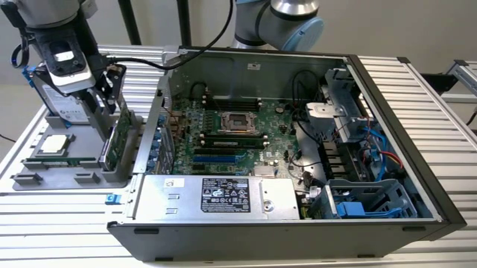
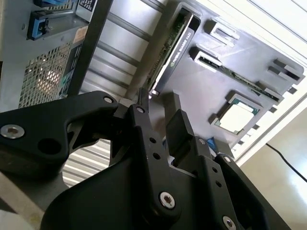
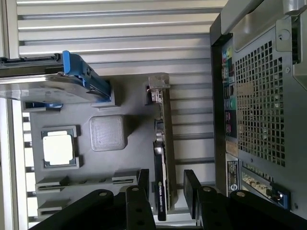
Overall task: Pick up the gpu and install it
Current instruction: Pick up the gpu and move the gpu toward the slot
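My gripper pinches the GPU across its exposed upper edge (image 1: 120,115) next, since its lower edge sits down in the grey holder's slot (image 1: 111,172).
The gpu (image 1: 119,137) stands on its long edge in a slot of the grey parts holder (image 1: 44,178), at the exterior view's left, beside the open computer case (image 1: 417,128). Its green board faces the case. My gripper (image 1: 106,100) hangs directly over it. In the first wrist view the gpu (image 3: 161,143) is edge-on with its silver bracket at the far end, and my gripper (image 3: 168,186) is open, one black finger on each side of the card's near end. The second wrist view has the gpu (image 2: 175,43) just beyond my gripper (image 2: 158,104).
The holder also carries a silver hard drive in a blue frame (image 3: 72,86), a processor chip (image 3: 58,148) and a memory stick (image 2: 240,76). The case's perforated rear wall (image 3: 261,96) stands close beside the gpu. Inside the case lie the motherboard (image 1: 231,139) and power supply (image 1: 216,195).
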Robot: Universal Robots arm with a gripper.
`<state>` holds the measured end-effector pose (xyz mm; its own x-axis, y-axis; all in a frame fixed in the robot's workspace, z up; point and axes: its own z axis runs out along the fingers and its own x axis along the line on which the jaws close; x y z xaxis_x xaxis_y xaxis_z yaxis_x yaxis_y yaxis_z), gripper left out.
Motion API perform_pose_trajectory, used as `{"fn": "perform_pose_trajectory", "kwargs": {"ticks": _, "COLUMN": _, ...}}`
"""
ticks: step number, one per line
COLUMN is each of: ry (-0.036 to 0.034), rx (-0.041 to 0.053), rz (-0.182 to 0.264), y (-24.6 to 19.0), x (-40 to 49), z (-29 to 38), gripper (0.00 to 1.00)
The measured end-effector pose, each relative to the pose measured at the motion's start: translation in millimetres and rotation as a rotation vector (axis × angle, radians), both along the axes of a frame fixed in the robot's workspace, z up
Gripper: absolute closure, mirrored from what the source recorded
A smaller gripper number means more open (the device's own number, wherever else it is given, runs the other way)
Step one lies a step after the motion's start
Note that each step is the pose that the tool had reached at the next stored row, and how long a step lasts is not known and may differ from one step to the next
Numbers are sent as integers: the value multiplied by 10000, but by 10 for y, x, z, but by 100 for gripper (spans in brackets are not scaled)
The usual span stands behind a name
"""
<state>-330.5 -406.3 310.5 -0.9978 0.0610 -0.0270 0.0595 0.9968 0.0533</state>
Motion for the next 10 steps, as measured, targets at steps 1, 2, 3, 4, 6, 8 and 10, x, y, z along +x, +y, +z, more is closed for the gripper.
{"fn": "perform_pose_trajectory", "kwargs": {"ticks": 1, "ry": 0, "rx": 1, "rz": 0, "y": 0, "x": 0, "z": -9, "gripper": 0}}
{"fn": "perform_pose_trajectory", "kwargs": {"ticks": 2, "ry": -1, "rx": 1, "rz": 0, "y": 0, "x": 0, "z": -17, "gripper": 0}}
{"fn": "perform_pose_trajectory", "kwargs": {"ticks": 3, "ry": 0, "rx": 0, "rz": 0, "y": 0, "x": 0, "z": -25, "gripper": 0}}
{"fn": "perform_pose_trajectory", "kwargs": {"ticks": 4, "ry": -1, "rx": 0, "rz": 0, "y": 0, "x": 0, "z": -34, "gripper": 0}}
{"fn": "perform_pose_trajectory", "kwargs": {"ticks": 6, "ry": 0, "rx": 0, "rz": 0, "y": 0, "x": 0, "z": -49, "gripper": 0}}
{"fn": "perform_pose_trajectory", "kwargs": {"ticks": 8, "ry": 0, "rx": 0, "rz": 0, "y": 0, "x": 0, "z": -66, "gripper": 0}}
{"fn": "perform_pose_trajectory", "kwargs": {"ticks": 10, "ry": 0, "rx": 0, "rz": 0, "y": 0, "x": 0, "z": -83, "gripper": 0}}
